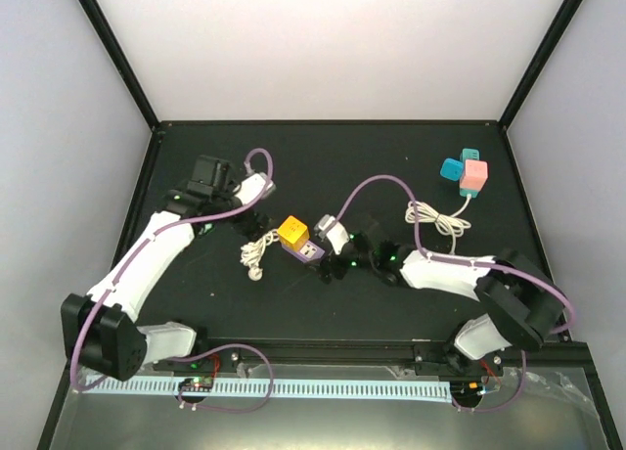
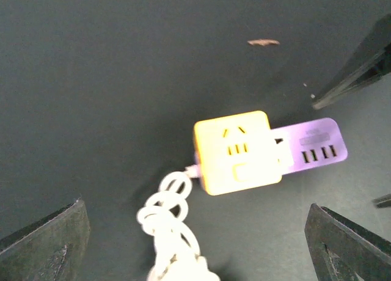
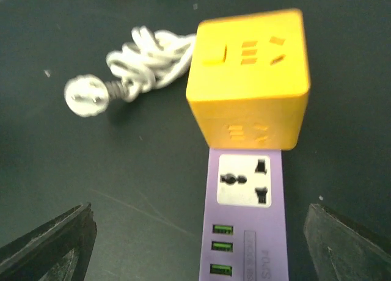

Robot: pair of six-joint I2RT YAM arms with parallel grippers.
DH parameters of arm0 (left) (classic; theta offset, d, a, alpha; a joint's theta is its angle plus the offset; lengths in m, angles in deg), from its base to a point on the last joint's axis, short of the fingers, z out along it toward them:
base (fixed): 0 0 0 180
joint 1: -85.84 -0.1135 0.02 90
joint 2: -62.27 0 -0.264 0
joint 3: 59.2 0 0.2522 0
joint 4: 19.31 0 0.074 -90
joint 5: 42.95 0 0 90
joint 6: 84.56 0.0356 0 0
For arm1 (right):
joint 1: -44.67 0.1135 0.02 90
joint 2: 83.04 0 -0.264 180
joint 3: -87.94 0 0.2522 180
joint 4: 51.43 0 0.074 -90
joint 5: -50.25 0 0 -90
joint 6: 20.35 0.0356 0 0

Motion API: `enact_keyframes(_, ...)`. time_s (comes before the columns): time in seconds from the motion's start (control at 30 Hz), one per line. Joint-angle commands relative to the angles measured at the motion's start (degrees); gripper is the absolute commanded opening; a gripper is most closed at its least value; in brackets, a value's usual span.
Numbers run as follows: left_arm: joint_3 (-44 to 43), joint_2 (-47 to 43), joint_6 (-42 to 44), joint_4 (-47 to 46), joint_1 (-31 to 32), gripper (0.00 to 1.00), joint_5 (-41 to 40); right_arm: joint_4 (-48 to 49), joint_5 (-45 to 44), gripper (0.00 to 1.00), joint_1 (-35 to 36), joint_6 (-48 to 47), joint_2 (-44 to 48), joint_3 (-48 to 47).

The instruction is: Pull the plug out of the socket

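Observation:
The purple socket strip still has the plug in it, so my left gripper should next grab the yellow cube plug (image 1: 292, 233) (image 2: 238, 153) by its opposite sides.
A yellow cube plug (image 1: 292, 233) (image 2: 238, 153) (image 3: 250, 73) sits joined to the far end of a purple socket strip (image 1: 310, 250) (image 2: 314, 146) (image 3: 244, 232). Its white coiled cord (image 1: 256, 249) (image 2: 168, 226) (image 3: 146, 61) trails off to the left and ends in a round plug head (image 3: 85, 96) lying on the table. My left gripper (image 1: 258, 218) (image 2: 198, 238) hovers open just left of the cube, touching nothing. My right gripper (image 1: 329, 239) (image 3: 201, 247) is open, with its fingers standing on either side of the strip's near end and apart from it.
A teal and pink pair of cube sockets (image 1: 466, 173) sits at the back right, with a second coiled white cord (image 1: 436, 218) in front of it. Black frame posts (image 1: 112, 54) rise at the table's back corners. The right arm's links (image 1: 440, 269) stretch across the table's middle right.

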Motion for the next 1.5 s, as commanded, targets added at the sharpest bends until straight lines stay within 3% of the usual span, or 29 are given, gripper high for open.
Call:
enact_keyframes(0.0,0.0,3.5,-5.1,-0.7,4.3,0.99,-2.8,0.3,-10.5,0.96,3.2,-4.1,-3.6,-0.8)
enact_keyframes(0.2,-2.4,10.6,-7.4,1.9,6.6,0.99,-3.8,1.2,-16.5,0.97,3.6,-7.1,-6.4,-0.7)
enact_keyframes(0.53,-1.3,12.4,-8.4,0.5,8.8,0.99,-6.0,-1.0,-17.4,0.99,3.6,-7.8,-11.2,-1.9)
enact_keyframes(0.9,-2.5,17.1,-9.4,0.3,14.5,0.98,-8.3,0.5,-16.4,0.87,3.6,-7.6,-13.3,-2.0)
enact_keyframes(1.23,-8.5,24.9,-11.2,1.4,19.0,0.81,-15.9,1.2,-17.2,0.82,3.7,-7.2,-13.1,-2.0)
enact_keyframes(1.47,-8.2,25.4,-11.0,0.7,19.3,0.55,-15.7,3.9,-16.5,0.84,3.7,-6.6,-12.5,-0.7)
